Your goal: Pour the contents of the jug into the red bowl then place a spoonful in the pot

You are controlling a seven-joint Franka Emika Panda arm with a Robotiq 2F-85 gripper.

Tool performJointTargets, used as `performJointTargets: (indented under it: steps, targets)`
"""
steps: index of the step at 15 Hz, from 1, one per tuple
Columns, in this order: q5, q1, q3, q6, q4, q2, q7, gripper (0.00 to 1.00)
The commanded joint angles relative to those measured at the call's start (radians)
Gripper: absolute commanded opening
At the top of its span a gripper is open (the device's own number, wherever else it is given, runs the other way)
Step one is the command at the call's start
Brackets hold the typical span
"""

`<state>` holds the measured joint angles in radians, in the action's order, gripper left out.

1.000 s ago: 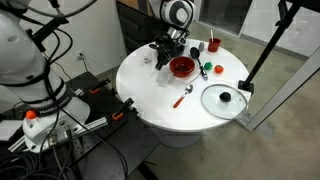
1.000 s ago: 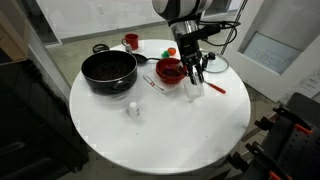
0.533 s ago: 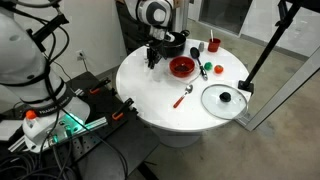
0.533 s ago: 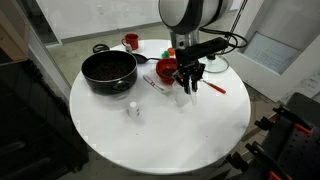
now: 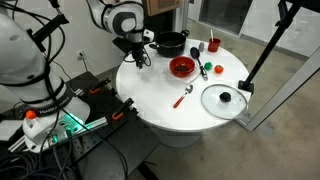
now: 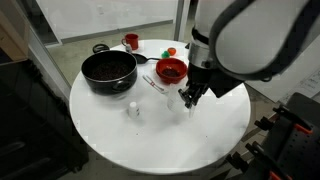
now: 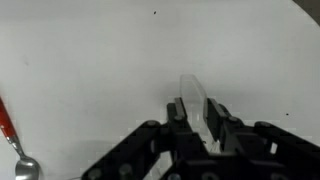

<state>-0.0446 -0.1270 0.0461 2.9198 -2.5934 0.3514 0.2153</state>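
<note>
The small clear jug is above empty tabletop, so it would drop there if I opened now. My gripper needs to hold on to it until it has been lowered onto the table.
My gripper (image 7: 198, 108) is shut on a small clear jug (image 7: 192, 88) and holds it over bare white tabletop. In both exterior views it (image 5: 137, 58) (image 6: 188, 98) is away from the red bowl (image 5: 182, 67) (image 6: 171, 70). The black pot (image 5: 170, 42) (image 6: 108, 70) stands beside the bowl. The red-handled spoon (image 5: 183, 96) lies on the table in front of the bowl. Its handle shows at the left edge of the wrist view (image 7: 8, 128). The bowl holds dark beans; the jug looks empty.
A glass lid (image 5: 222, 98) lies near the table edge. A red mug (image 5: 213, 45) (image 6: 131, 41) and a green object (image 5: 207, 68) sit behind the bowl. A small white object (image 6: 132, 110) stands in front of the pot. A black stand (image 5: 262, 50) rises beside the round table (image 6: 150, 140).
My gripper has moved with the jug away from the red bowl. Bowl, pot and spoon have not moved.
</note>
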Motion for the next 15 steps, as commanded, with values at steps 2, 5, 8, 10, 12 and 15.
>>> performJointTargets:
  steps: [2,5,8,10,12,15]
  targets:
    - [-0.003,-0.043,-0.008,0.276,-0.221,-0.057,-0.009,0.07]
    - [-0.036,-0.066,-0.031,0.327,-0.2,-0.009,-0.003,0.07]
    - [-0.072,-0.064,-0.046,0.296,-0.161,-0.004,0.016,0.07]
    - [-0.094,-0.079,-0.076,0.262,-0.131,0.001,0.023,0.07]
    - [-0.108,-0.094,-0.108,0.255,-0.107,0.02,0.028,0.07]
    - [-0.115,-0.147,-0.186,0.271,-0.066,0.082,0.037,0.07]
